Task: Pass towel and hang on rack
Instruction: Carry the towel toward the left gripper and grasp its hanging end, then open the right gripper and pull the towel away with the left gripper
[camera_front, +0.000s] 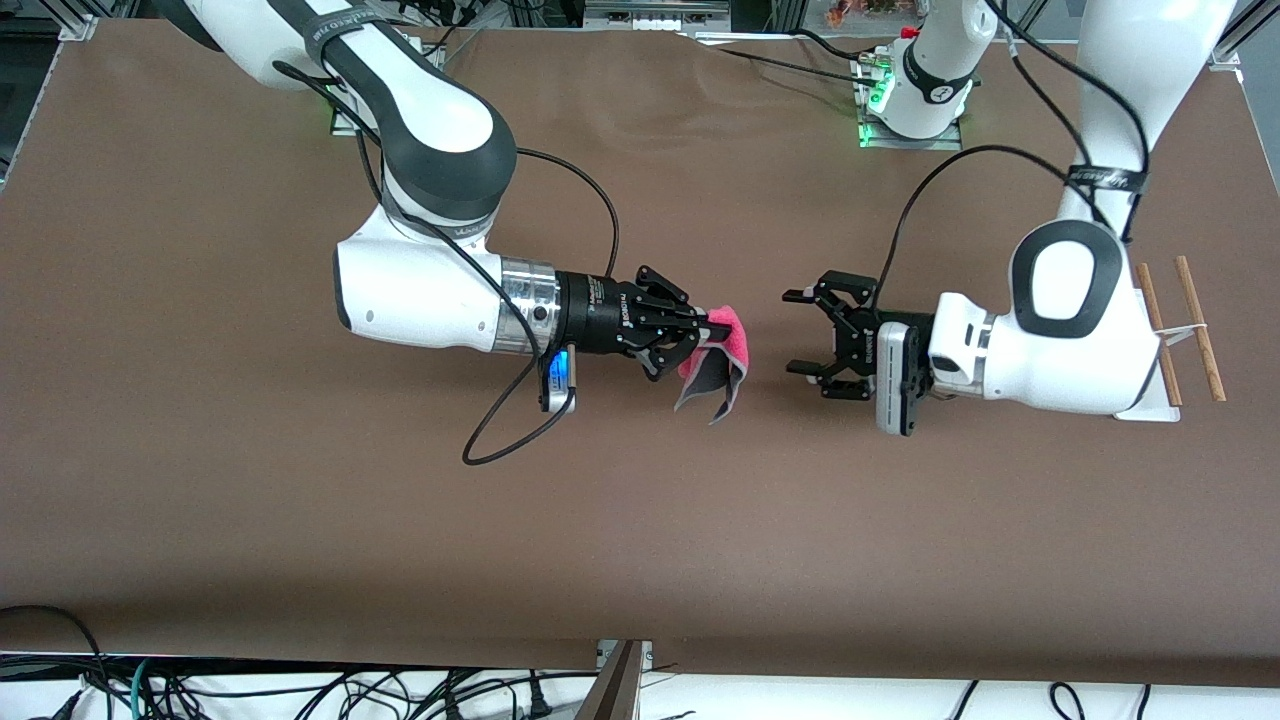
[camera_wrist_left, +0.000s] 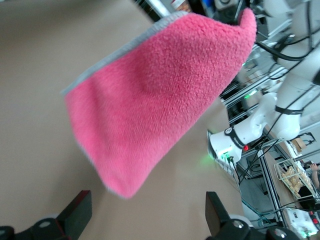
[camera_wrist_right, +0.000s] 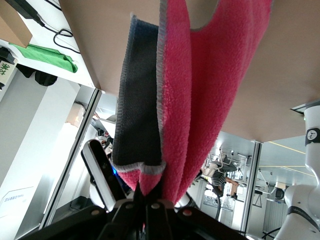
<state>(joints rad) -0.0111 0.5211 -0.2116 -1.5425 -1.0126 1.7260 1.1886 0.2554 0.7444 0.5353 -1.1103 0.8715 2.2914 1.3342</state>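
My left gripper is to take the pink towel over for the rack (camera_front: 1185, 330), so it needs to grab the towel by its loose hanging corner (camera_front: 720, 414) next.
My right gripper (camera_front: 715, 325) is shut on one edge of the pink-red towel (camera_front: 735, 338) and holds it in the air over the middle of the table. The cloth hangs folded, its dark grey underside showing. In the right wrist view the towel (camera_wrist_right: 200, 90) is pinched between the closed fingers of the right gripper (camera_wrist_right: 147, 192). My left gripper (camera_front: 797, 332) is open and empty, level with the towel and a short gap from it. In the left wrist view the towel (camera_wrist_left: 160, 95) hangs just ahead of the left gripper (camera_wrist_left: 147, 210). The rack (camera_front: 1185, 330) stands at the left arm's end, partly hidden by that arm.
A black cable (camera_front: 520, 425) loops from the right wrist down onto the brown table (camera_front: 640, 540). The arms' bases (camera_front: 915, 100) stand along the table edge farthest from the front camera.
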